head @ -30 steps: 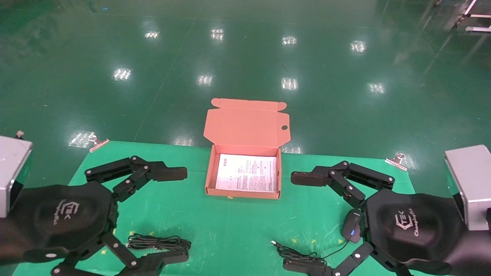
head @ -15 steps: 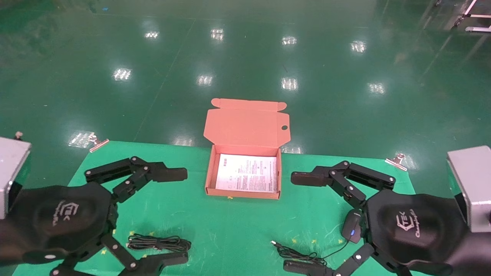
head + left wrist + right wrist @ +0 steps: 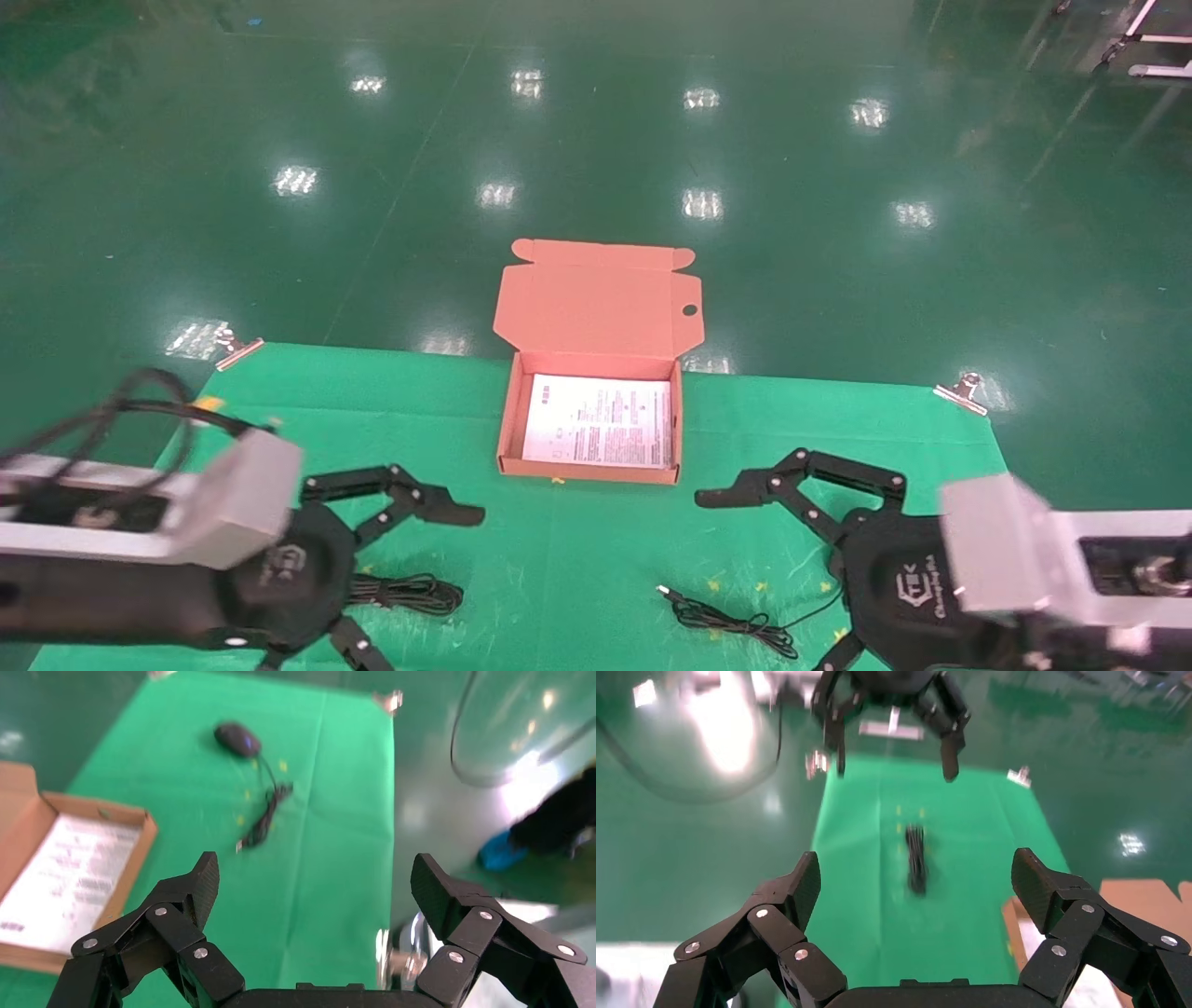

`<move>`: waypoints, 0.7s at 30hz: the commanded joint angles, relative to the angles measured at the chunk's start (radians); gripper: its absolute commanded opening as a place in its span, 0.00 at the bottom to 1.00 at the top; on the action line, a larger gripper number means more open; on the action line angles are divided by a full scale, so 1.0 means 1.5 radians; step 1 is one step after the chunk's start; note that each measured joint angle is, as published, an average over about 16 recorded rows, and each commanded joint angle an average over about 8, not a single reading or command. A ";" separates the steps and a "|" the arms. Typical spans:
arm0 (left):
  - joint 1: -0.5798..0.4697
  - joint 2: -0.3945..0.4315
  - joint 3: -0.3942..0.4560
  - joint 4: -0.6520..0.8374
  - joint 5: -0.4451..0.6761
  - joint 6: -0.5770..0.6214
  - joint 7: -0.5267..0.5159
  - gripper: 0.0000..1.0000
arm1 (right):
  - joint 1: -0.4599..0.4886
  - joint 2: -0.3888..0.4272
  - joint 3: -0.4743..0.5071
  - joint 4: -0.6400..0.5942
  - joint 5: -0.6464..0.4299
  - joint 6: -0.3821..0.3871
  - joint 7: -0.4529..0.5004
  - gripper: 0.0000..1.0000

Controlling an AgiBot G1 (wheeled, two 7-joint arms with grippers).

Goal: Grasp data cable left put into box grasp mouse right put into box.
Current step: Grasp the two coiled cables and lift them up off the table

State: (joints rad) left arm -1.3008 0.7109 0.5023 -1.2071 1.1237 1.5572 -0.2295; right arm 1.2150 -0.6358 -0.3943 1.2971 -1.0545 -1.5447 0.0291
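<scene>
The data cable needs to go into the box (image 3: pixel 589 472). My left gripper should next grab the coiled cable by its tied middle (image 3: pixel 388 593).
The open orange-brown box (image 3: pixel 589 472) stands at the mat's far middle, a white printed sheet in its bottom. The coiled black data cable (image 3: pixel 414 593) lies at front left. My left gripper (image 3: pixel 424 589) is open over the cable, apart from it. The mouse (image 3: pixel 237 739) lies at front right; the head view hides it under my right gripper (image 3: pixel 759 585), which is open. Its thin cord (image 3: pixel 731 622) with USB plug trails left. The right wrist view shows the data cable (image 3: pixel 916 857) and my right gripper (image 3: pixel 916 874). My left gripper (image 3: pixel 318 881) is empty.
A green mat (image 3: pixel 577 550) covers the table, held by metal clips (image 3: pixel 237 350) at the far corners. Glossy green floor lies beyond the far edge. The box's lid (image 3: pixel 599 303) stands open away from me. The box (image 3: pixel 137 860) also shows in the left wrist view.
Both arms have turned and dropped lower toward the mat; their silver wrist housings have swung into view. The mouse, seen beside the right gripper before, is now hidden under it.
</scene>
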 commanded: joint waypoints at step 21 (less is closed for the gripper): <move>-0.113 0.136 0.215 0.003 0.448 -0.053 -0.018 1.00 | 0.106 -0.094 -0.211 -0.002 -0.418 0.029 -0.139 1.00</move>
State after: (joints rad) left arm -1.4665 0.9113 0.8180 -1.1926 1.7800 1.4775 -0.2547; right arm 1.3712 -0.7766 -0.7053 1.2865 -1.6707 -1.5001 -0.1763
